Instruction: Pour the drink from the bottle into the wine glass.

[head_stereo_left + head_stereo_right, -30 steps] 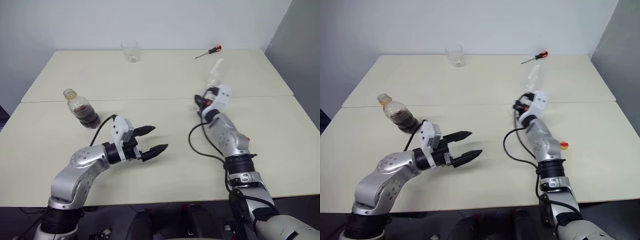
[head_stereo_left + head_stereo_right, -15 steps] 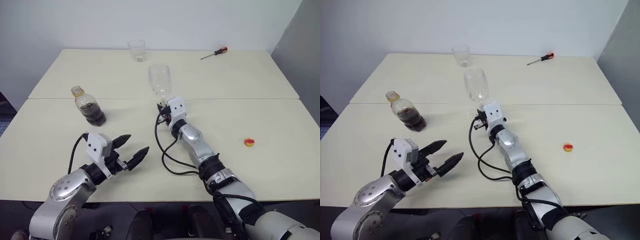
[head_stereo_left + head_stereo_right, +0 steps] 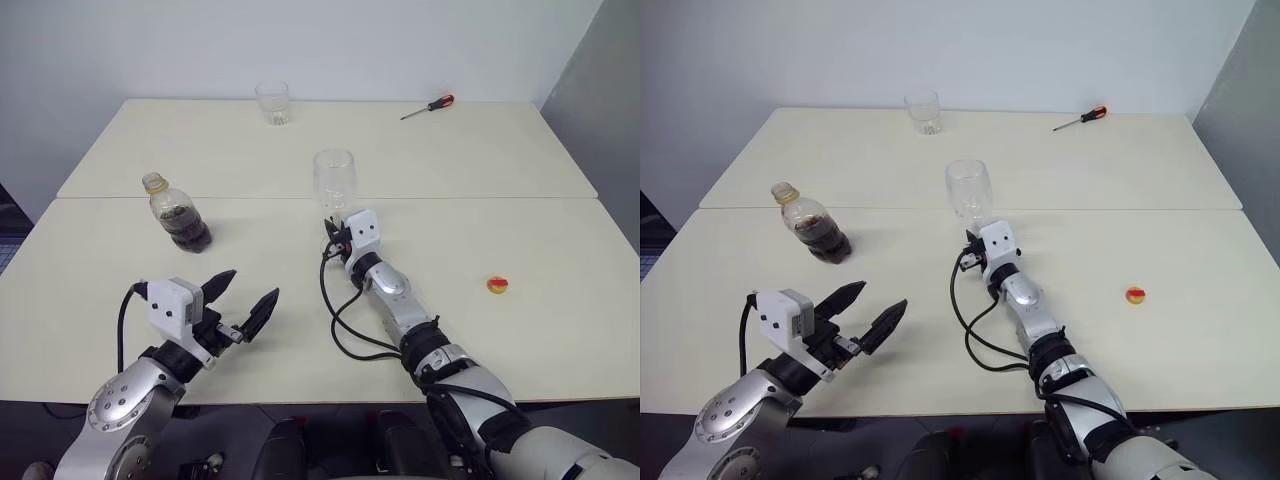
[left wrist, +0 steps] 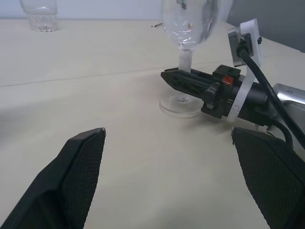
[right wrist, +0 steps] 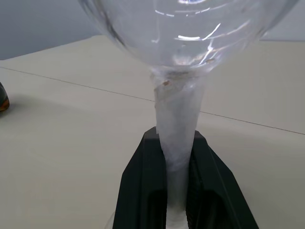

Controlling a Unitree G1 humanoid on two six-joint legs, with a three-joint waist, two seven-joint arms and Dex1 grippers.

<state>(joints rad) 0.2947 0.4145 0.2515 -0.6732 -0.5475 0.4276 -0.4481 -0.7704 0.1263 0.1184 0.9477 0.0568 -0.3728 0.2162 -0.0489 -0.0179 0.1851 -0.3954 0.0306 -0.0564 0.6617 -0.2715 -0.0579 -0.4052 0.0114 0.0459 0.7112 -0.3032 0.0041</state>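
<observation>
The robot's right gripper should open now, because the wine glass [image 3: 334, 180] has its foot at the near table's surface and would stand upright.
The bottle [image 3: 176, 212] stands uncapped at the left of the near table, with the dark drink [image 3: 188, 231] in its lower half. At the table's middle the empty wine glass [image 3: 334, 180] stands upright, its foot [image 4: 181, 105] on or just above the surface. My right gripper [image 3: 334, 233] is shut on its stem [image 5: 177, 129], one black finger [image 5: 143, 181] on each side. My left gripper [image 3: 243, 300] hangs open with nothing in it above the near edge, in front of the bottle and apart from it.
A short clear tumbler [image 3: 272, 102] and a red-handled screwdriver [image 3: 428, 105] lie on the far table. A red-and-yellow cap [image 3: 498, 286] rests at the right of the near table. A seam [image 3: 480, 198] joins the two tables.
My right gripper carried the wine glass leftward and down and turned it upright at the table's middle. My left gripper stayed open and drew back toward the near edge.
</observation>
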